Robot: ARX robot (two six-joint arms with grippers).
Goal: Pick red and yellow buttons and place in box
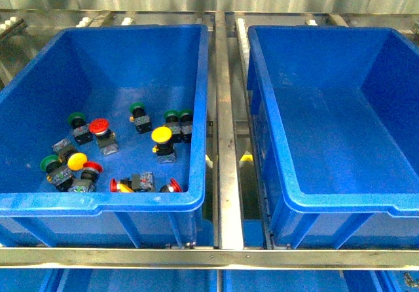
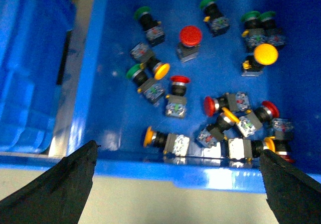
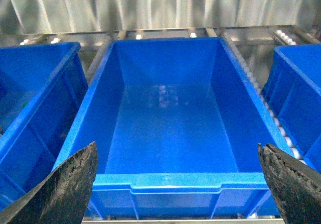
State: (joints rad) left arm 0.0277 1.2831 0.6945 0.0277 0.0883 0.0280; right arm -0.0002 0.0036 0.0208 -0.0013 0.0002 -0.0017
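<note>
The left gripper grabs the yellow button by its round yellow cap (image 1: 162,135) next, to place the button in the empty box.
Several red and yellow buttons lie with green ones on the floor of the left blue bin (image 1: 98,203). A red button (image 1: 99,126) and a yellow button (image 1: 161,135) sit near its middle. The left wrist view shows the same red button (image 2: 190,35) and yellow button (image 2: 265,54), with more of them heaped by the near wall. My left gripper (image 2: 178,184) hangs open above that bin's near rim, holding nothing. The box (image 1: 340,203) at the right is empty. My right gripper (image 3: 178,184) stands open in front of the box (image 3: 170,181). Neither gripper shows in the front view.
Green-capped buttons (image 1: 137,108) are mixed among the others. A metal rail (image 1: 226,141) runs between the two bins, and a metal bar (image 1: 209,258) crosses in front. Further blue bins (image 3: 30,108) flank the box. A corrugated metal wall stands behind.
</note>
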